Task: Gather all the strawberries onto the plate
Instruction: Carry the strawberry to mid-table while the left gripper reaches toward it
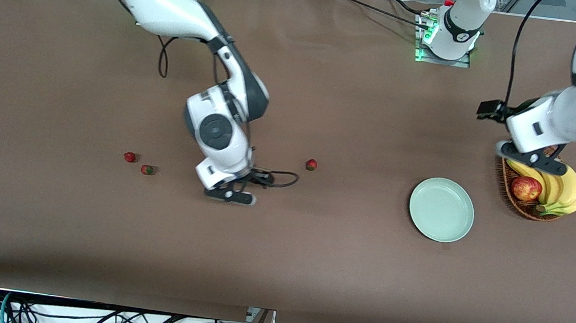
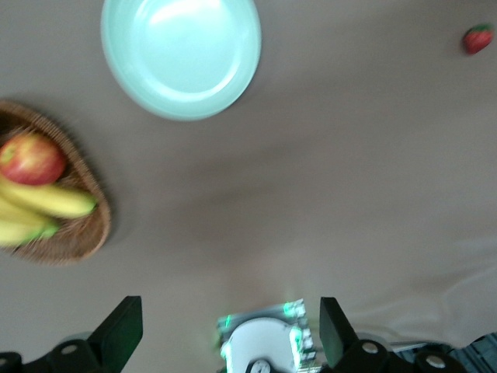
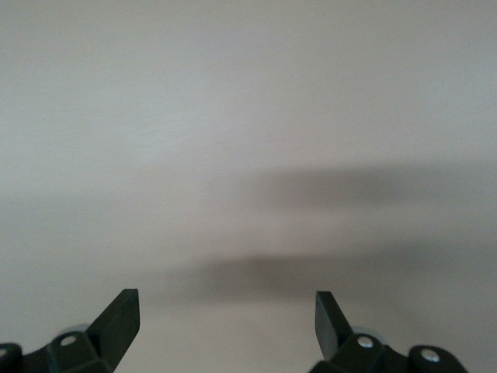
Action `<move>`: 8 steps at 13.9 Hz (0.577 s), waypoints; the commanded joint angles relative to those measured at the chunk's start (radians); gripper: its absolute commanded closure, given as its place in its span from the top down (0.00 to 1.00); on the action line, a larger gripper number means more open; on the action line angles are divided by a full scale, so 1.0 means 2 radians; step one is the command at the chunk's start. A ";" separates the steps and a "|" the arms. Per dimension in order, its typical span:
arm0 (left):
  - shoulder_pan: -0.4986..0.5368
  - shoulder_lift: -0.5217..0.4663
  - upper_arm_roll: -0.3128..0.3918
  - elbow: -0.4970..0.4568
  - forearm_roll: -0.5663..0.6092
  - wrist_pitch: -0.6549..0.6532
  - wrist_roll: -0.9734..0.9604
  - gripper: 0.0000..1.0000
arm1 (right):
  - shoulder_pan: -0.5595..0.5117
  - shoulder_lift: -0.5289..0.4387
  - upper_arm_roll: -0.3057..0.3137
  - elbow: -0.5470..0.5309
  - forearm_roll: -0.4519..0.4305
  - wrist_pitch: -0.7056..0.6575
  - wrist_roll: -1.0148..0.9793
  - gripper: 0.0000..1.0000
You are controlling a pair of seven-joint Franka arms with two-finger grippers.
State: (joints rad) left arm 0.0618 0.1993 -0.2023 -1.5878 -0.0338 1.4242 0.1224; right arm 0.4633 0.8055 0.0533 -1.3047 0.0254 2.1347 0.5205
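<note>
My right gripper grabs a strawberry by its leafy top and red tip next. Then my right gripper will carry the strawberry to mid-table, for my left gripper to put on the plate (image 1: 441, 209).
Three strawberries lie on the brown table. Two sit close together toward the right arm's end, one strawberry (image 1: 130, 156) and another strawberry (image 1: 147, 169) slightly nearer the front camera. The third strawberry (image 1: 311, 164) (image 2: 478, 38) lies alone near the table's middle. The pale mint-green plate (image 1: 441, 209) (image 2: 180, 54) holds nothing. My right gripper (image 1: 231, 196) (image 3: 225, 303) is open, low over bare table between the pair and the single berry. My left gripper (image 1: 532, 159) (image 2: 231, 307) waits open high over bare table.
A brown wicker basket (image 1: 509, 198) (image 2: 78, 233) beside the plate, at the left arm's end, holds a red apple (image 1: 526, 188) (image 2: 31, 158) and bananas (image 1: 566, 190) (image 2: 50, 200). A black cable (image 1: 280, 179) loops off the right wrist.
</note>
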 commanded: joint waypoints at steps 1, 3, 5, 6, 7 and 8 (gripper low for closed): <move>-0.035 0.038 0.000 0.008 -0.024 0.062 -0.017 1.00 | -0.071 -0.022 0.008 -0.012 -0.004 -0.065 -0.124 1.00; -0.085 0.074 0.001 0.002 -0.048 0.140 -0.082 1.00 | -0.106 -0.033 -0.001 -0.027 -0.005 -0.102 -0.176 1.00; -0.145 0.110 0.001 0.002 -0.044 0.206 -0.183 1.00 | -0.117 -0.051 -0.020 -0.066 -0.010 -0.102 -0.193 1.00; -0.166 0.126 0.001 0.002 -0.044 0.239 -0.223 1.00 | -0.123 -0.058 -0.030 -0.082 -0.010 -0.099 -0.208 1.00; -0.186 0.143 0.003 0.001 -0.036 0.266 -0.253 1.00 | -0.128 -0.062 -0.036 -0.091 -0.010 -0.098 -0.230 1.00; -0.200 0.163 0.002 0.000 -0.009 0.289 -0.276 1.00 | -0.133 -0.062 -0.041 -0.097 -0.010 -0.098 -0.249 1.00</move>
State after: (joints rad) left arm -0.2940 0.4691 -0.2116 -1.5990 -0.1017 1.9396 -0.3424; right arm 0.2034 0.7361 -0.0176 -1.4158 0.0188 1.9321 0.0797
